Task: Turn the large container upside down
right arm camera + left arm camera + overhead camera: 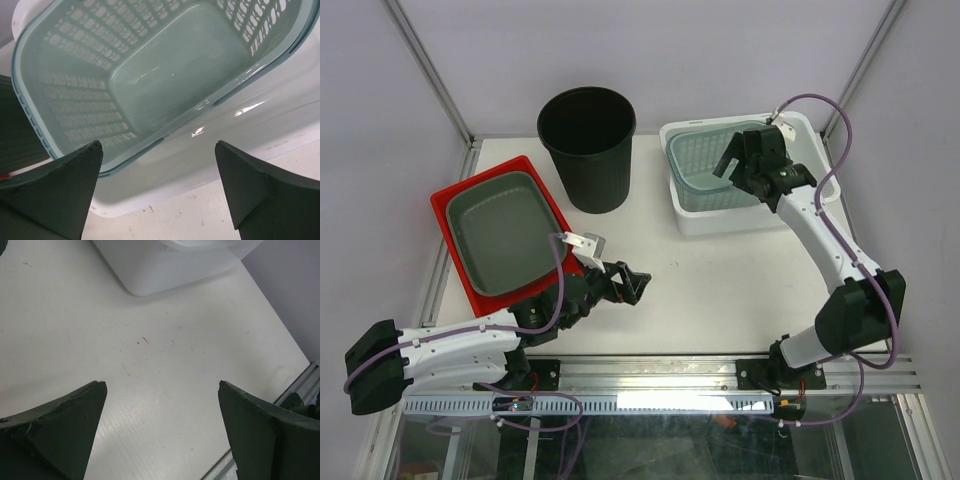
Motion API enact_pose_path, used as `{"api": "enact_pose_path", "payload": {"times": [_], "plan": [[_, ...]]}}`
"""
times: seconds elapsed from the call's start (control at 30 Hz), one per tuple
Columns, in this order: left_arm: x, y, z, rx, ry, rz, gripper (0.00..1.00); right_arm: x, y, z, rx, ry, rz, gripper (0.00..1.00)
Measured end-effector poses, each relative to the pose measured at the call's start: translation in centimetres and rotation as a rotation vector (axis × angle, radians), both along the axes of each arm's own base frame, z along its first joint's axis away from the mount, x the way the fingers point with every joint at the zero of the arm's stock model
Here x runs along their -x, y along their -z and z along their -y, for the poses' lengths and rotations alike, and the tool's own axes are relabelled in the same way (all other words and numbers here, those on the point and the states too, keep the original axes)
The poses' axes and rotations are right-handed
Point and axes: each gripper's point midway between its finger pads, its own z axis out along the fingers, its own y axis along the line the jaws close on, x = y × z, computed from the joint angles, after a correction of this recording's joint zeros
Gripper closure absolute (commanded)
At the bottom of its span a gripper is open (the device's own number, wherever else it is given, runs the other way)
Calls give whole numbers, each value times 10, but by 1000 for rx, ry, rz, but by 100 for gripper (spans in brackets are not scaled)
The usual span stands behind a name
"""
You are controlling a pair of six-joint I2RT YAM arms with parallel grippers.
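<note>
I need to free the white tub so it can be turned. My right gripper should next grab the teal basket's near long rim [727, 188] [185, 120] and lift the basket out.
A large white tub [720, 222] stands upright at the back right of the table, with a teal perforated basket [705, 175] nested inside it. My right gripper [740, 168] hovers open over the tub's near left part. In the right wrist view the basket [165, 75] and the tub's rim [200, 160] lie below the open gripper [159, 147], which holds nothing. My left gripper [632, 283] is open and empty over bare table at the front middle. In the left wrist view the gripper [162, 387] faces a corner of the white tub [165, 265], well apart from it.
A tall black bin [588, 148] stands upright at the back centre. A red tray [455, 215] at the left holds a grey tub [505, 230]. A metal rail [670, 375] runs along the table's near edge.
</note>
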Motion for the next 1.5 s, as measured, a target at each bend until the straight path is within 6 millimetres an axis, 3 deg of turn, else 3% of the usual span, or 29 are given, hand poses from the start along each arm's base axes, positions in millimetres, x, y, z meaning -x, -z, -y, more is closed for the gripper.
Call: {"api": "enact_pose_path", "payload": {"times": [0.33,0.5,0.73,1.0,1.23,1.43,1.5], "plan": [[6,4,2,-17,38,-15,1,-24,2,2,-67,100,-62,4],[8,4,2,-23,46,-19,1,-32,15,14,-97,184,-118,7],[11,0,4,-11,67,-17,1,-29,35,21,-118,265,-181,24],[10,-9,7,5,69,-9,1,-32,47,25,-148,333,-199,34],[11,-6,9,-1,79,-18,1,-30,61,31,-148,364,-230,62],[11,-7,11,-1,83,-20,1,-33,62,38,-172,393,-223,95],[11,-8,11,1,83,-18,1,-35,59,46,-168,399,-211,100]]}}
